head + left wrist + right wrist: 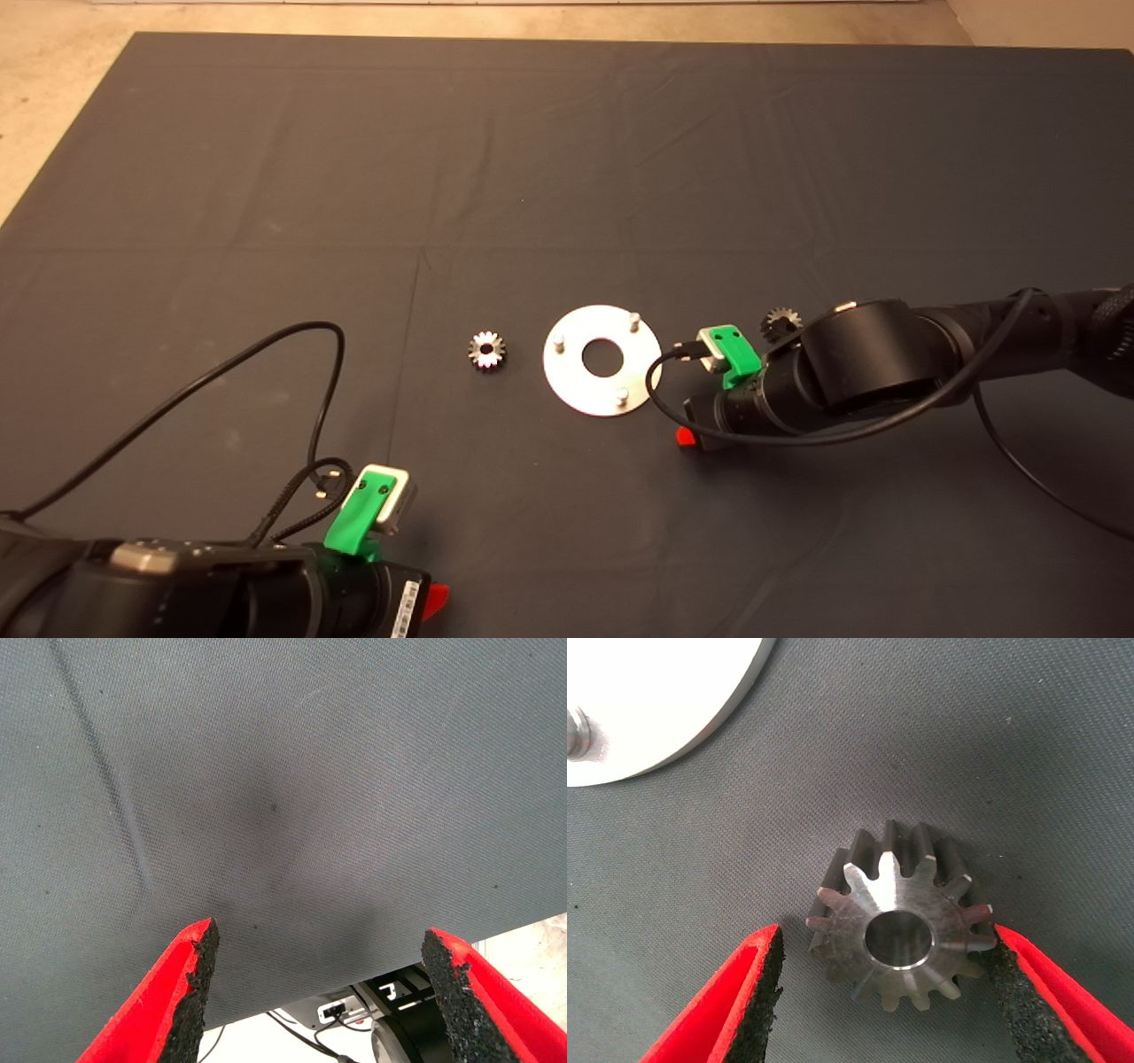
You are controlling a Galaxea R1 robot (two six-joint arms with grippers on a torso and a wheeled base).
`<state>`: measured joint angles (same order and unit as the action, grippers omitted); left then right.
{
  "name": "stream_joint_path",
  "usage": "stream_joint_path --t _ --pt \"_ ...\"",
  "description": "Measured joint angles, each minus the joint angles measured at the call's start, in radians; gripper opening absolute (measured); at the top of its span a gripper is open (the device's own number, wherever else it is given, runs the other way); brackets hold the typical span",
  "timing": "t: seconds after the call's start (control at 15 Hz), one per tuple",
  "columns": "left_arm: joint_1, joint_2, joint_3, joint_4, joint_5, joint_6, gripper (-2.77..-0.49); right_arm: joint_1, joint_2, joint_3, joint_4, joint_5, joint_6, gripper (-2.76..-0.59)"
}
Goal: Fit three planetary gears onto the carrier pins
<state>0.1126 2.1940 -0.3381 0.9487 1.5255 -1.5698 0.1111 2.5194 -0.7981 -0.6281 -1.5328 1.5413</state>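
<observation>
The right gripper should grab the gear by its toothed rim (970,920), so that the planetary gear's center hole (899,939) stays free to slide onto a carrier pin.
The shiny round disc (567,372) lies mid-mat with three carrier pins (634,317) standing bare near its rim. One planetary gear (486,350) lies on the mat left of the disc. Another gear (780,323) shows to the disc's right, partly behind the right arm. My right gripper (687,436) is low over the mat just off the disc's near right rim. In the right wrist view it is open (884,935) around a third gear (899,917) lying flat; one pad (1005,970) touches its teeth, the other stands apart. My left gripper (438,602) is parked open at the lower left.
Black cables (656,381) loop over the mat by the left arm (292,354) and beside the right wrist. The disc's rim (700,718) and one pin (578,731) lie close to the gear between the right fingers. The left wrist view shows bare mat (283,797).
</observation>
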Motion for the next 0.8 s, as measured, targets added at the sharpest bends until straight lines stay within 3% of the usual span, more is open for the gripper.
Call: stream_joint_path --t 0.2,0.8 --pt "0.0 0.0 0.0 0.0 0.0 0.0 -1.64 0.0 0.002 0.0 -0.001 0.0 -0.007 -1.84" --pt "0.0 0.0 0.0 0.0 0.0 0.0 -1.64 0.0 0.002 -0.015 -0.018 0.0 -0.044 -1.84"
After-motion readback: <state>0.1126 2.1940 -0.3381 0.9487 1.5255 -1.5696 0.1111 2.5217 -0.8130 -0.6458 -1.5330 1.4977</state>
